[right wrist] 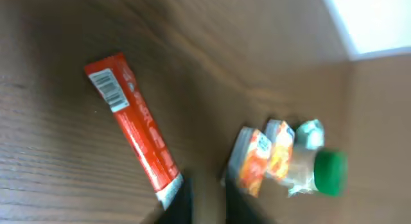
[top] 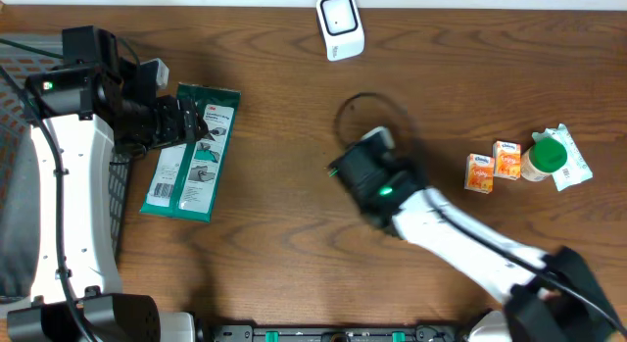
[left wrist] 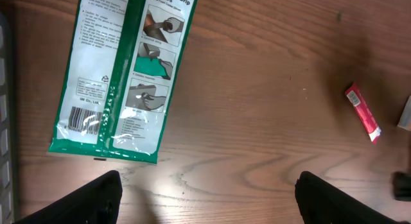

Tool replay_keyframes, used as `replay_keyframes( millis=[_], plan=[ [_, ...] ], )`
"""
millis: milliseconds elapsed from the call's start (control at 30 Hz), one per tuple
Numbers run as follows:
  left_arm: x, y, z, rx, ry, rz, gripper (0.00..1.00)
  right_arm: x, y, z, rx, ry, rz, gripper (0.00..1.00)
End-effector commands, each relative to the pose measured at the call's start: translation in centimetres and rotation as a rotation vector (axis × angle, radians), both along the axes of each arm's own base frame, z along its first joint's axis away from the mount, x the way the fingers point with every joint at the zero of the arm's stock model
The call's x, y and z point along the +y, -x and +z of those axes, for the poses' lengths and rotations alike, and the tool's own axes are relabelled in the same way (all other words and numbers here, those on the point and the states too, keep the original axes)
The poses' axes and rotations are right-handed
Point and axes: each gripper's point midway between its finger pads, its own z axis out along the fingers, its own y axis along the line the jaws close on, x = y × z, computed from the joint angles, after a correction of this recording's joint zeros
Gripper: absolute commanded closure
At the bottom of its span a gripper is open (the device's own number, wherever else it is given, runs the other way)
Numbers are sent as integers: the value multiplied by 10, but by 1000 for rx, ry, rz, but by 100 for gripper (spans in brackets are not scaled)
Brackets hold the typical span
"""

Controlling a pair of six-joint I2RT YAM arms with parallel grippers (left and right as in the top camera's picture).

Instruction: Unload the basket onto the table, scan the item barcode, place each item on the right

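Note:
I should grab the red stick packet next with my right gripper by the white end away from the barcode. Then I can turn the packet over for scanning.
A red stick packet lies on the wooden table with its barcode facing up; the left wrist view also shows the packet. My right gripper hangs over its white end, which lies on the table below, clear of the left finger. The jaws stand a narrow gap apart with only table between them. Overhead, the right gripper hides the packet. A white scanner stands at the back. My left gripper is wide open and empty beside a green gloves pack.
Two orange packets and a green-capped bottle sit at the right. The gloves pack lies at the left under the left gripper. A dark basket edge borders the far left.

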Motion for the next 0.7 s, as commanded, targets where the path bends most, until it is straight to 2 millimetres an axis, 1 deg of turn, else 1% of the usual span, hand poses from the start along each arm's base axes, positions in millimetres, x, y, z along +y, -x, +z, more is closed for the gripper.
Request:
replay_keyframes(
  millis=[0, 33, 67, 100, 167, 233, 300, 400, 433, 567, 600, 667],
  plan=[
    [-1, 2, 4, -8, 5, 4, 13, -14, -1, -14, 1, 102, -37, 54],
    [-1, 2, 4, -8, 5, 4, 13, -13, 2, -27, 68, 37, -39, 41],
    [-1, 2, 4, -8, 5, 4, 13, -13, 4, -39, 133, -28, -44, 34],
    [-1, 2, 4, -8, 5, 4, 13, -16, 7, -56, 243, -153, -68, 32],
    [-1, 2, 4, -8, 5, 4, 13, -24, 11, -70, 355, -288, -99, 36],
    [-1, 2, 4, -8, 5, 4, 13, -29, 14, -78, 435, -390, -104, 42],
    [-1, 2, 4, -8, 5, 4, 13, -34, 16, -82, 500, -498, -108, 46],
    [-1, 2, 4, -8, 5, 4, 13, -40, 15, -82, 553, -688, -114, 59],
    [-1, 2, 4, -8, 5, 4, 13, -45, 13, -82, 553, -742, -135, 60],
    [-1, 2, 4, -8, 5, 4, 13, -68, 11, -83, 539, -833, -217, 60],
    [-1, 2, 4, -8, 5, 4, 13, -71, 13, -84, 540, -850, -230, 60],
    [-1, 2, 4, -8, 5, 4, 13, -70, 16, -87, 546, -874, -232, 58]
  ],
)
